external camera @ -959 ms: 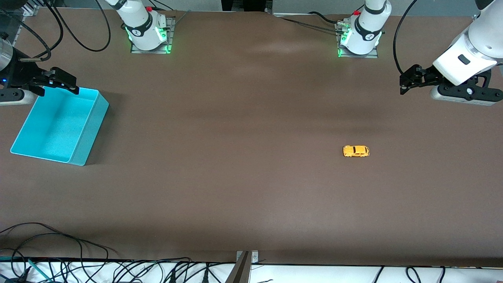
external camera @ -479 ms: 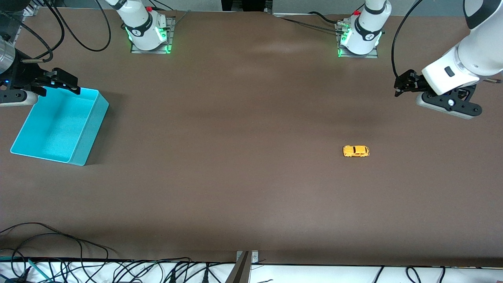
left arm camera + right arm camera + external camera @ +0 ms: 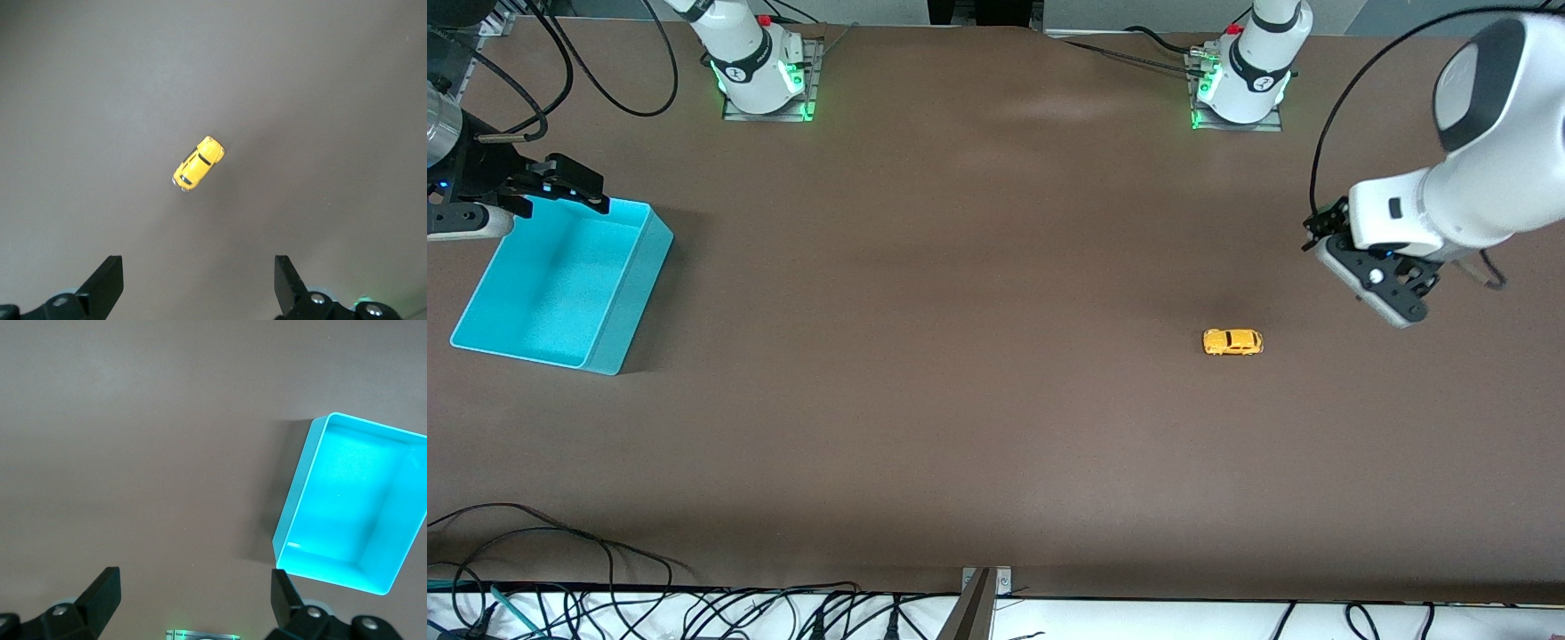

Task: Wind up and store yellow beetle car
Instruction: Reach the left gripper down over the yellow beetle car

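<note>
I need to grab the yellow beetle car (image 3: 1232,342) next by its two door sides with my left gripper, to wind it up.
The yellow beetle car (image 3: 1232,342) stands on its wheels on the brown table toward the left arm's end, and the left wrist view shows it (image 3: 199,163) slantwise on bare table. My left gripper (image 3: 1319,229) hangs in the air near it, toward the table's end; it (image 3: 197,267) is open with nothing between its fingers. The turquoise bin (image 3: 636,302) sits at the right arm's end. My right gripper (image 3: 569,187) hovers by the bin's corner nearest the bases; it (image 3: 193,581) is open and holds nothing, with the bin (image 3: 293,513) beside it.
Both arm bases (image 3: 760,80) (image 3: 1240,84) stand along the table's edge farthest from the front camera. Loose cables (image 3: 560,569) lie along the nearest edge, with a metal bracket (image 3: 978,604) at its middle. Wide bare table lies between car and bin.
The left arm has swung in over the table toward the car, its wrist turning downward. The right arm, the car and the bin have stayed put.
</note>
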{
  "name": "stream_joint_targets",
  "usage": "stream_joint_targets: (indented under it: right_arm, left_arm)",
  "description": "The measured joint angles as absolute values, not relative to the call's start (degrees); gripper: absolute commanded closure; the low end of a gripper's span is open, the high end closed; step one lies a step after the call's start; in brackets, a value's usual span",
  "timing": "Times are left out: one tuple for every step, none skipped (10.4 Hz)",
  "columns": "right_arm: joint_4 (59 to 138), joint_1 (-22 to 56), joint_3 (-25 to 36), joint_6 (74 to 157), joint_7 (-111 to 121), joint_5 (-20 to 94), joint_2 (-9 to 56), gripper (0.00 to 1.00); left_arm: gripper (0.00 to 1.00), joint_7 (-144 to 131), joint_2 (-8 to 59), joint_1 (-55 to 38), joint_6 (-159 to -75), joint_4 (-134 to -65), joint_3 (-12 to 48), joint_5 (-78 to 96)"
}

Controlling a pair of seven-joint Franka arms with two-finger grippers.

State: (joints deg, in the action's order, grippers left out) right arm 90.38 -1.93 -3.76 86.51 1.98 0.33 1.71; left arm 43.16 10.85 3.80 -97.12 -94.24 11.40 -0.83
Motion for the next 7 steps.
stream_joint_targets:
  right_arm:
    - [90.5,-1.9,-3.8,86.5,2.0,0.3,1.7,0.00]
    - [90.6,-1.9,-3.8,86.5,2.0,0.3,1.7,0.00]
    - [90.6,-1.9,-3.7,86.5,2.0,0.3,1.7,0.00]
    - [90.6,-1.9,-3.7,86.5,2.0,0.3,1.6,0.00]
    - [90.7,-1.9,-3.7,86.5,2.0,0.3,1.6,0.00]
    - [90.7,-1.9,-3.7,86.5,2.0,0.3,1.6,0.00]
    - [90.7,-1.9,-3.7,86.5,2.0,0.3,1.6,0.00]
  left_arm:
    - [0.00,48.3,13.0,3.8,-98.4,-95.0,11.4,-0.8]
    - [0.00,53.3,15.5,3.7,-100.2,-96.0,11.5,-0.8]
    - [0.00,58.2,17.9,3.7,-103.7,-97.1,11.5,-0.9]
    - [0.00,62.0,19.6,3.7,-107.9,-98.8,11.5,-0.9]
    - [0.00,64.6,20.5,3.7,-112.2,-101.4,11.5,-1.2]
    - [0.00,66.3,20.9,3.6,-117.3,-104.9,11.7,-3.1]
    - [0.00,67.4,20.9,3.6,-122.9,-109.0,12.2,-6.4]
